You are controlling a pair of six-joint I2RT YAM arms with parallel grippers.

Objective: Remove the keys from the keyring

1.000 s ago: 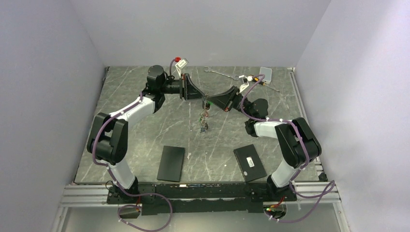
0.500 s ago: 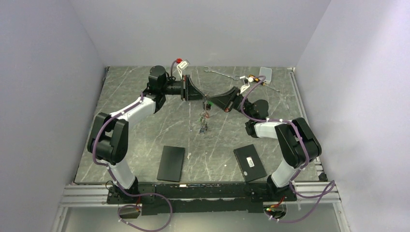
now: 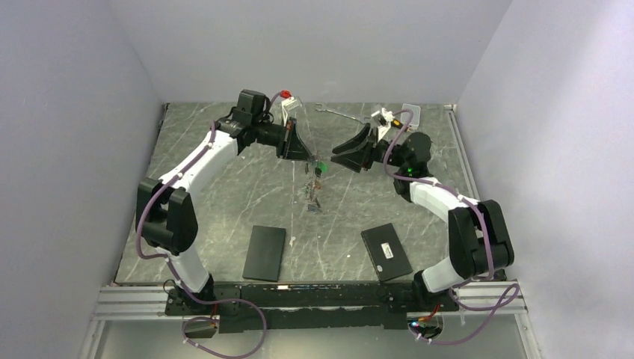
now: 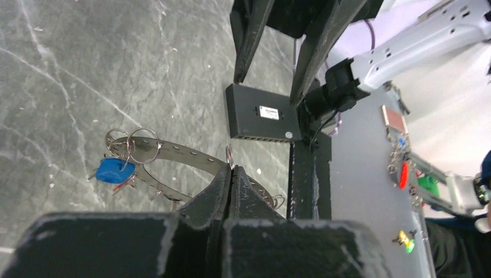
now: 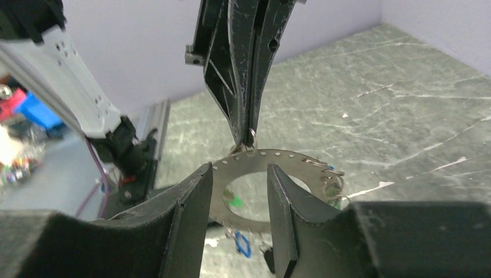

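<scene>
The dangling keys should stay free to be taken off, so the right gripper should reach the keyring (image 5: 278, 159) and grab it by its small wire ring.
The keyring (image 4: 173, 152) is a flat grey perforated metal band hanging in the air above the middle of the table (image 3: 224, 187). My left gripper (image 4: 233, 169) is shut on a small split ring at its upper rim; in the top view this gripper (image 3: 309, 155) holds the ring up. Keys (image 3: 314, 193) dangle below it. One has a blue tag (image 4: 110, 171) and another a green tag (image 5: 234, 201). My right gripper (image 5: 238, 179) is open, its fingers (image 5: 200, 194) in front of the keyring (image 5: 278, 159) without touching it. From above, the right gripper (image 3: 334, 152) sits just right of the ring.
Two flat black boxes lie near the front, one left of centre (image 3: 265, 253) and one right of centre (image 3: 386, 252). A long silver wrench (image 3: 336, 113) rests at the back of the table. Lilac walls close in the back and both sides.
My right gripper has opened and drawn back to the right, off the keyring. My left gripper has closed fully and still holds the ring, which has shifted slightly.
</scene>
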